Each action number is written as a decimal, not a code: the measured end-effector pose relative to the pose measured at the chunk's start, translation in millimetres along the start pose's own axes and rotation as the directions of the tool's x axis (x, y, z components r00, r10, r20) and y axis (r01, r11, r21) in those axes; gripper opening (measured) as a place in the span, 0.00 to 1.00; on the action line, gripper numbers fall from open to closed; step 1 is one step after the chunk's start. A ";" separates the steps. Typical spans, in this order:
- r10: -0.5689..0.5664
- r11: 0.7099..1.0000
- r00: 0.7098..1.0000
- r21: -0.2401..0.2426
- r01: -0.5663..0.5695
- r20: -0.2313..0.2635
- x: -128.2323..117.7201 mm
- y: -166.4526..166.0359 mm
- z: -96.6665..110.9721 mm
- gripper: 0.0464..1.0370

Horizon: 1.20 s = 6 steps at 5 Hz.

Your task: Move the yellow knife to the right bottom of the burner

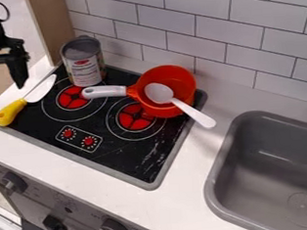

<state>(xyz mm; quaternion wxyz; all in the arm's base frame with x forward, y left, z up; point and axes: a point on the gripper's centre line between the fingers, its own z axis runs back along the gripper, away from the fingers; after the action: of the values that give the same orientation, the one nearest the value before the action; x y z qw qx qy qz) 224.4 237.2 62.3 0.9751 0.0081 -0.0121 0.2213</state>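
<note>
The gripper should move the knife to the bottom corner of the burner, so it needs to pick the knife up by its yellow handle (11,112) next.
My gripper (3,79) hangs at the upper left of the camera view, with its two fingers spread wide and nothing between them. Just below it on the image lies the knife, its yellow handle (11,112) toward the lower left and its whitish blade (42,88) toward the upper right. The knife lies across the left edge of the black stove top (122,155), which has two red burners (132,118). The bottom right part of the stove top is bare.
A tin can (83,62) stands at the back left of the stove. An orange-red pan (178,77) sits at the back right, with a white spoon (194,113) leaning out of it. To the right is a grey sink (216,191); behind runs a tiled wall.
</note>
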 end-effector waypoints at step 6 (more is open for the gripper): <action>-0.187 0.982 0.973 0.028 0.185 0.136 6.9 -2.9 -62.9 0.96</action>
<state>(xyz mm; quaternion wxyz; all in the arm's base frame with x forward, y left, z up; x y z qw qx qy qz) 233.2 238.9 -0.4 0.9883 0.0320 -0.0769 0.1280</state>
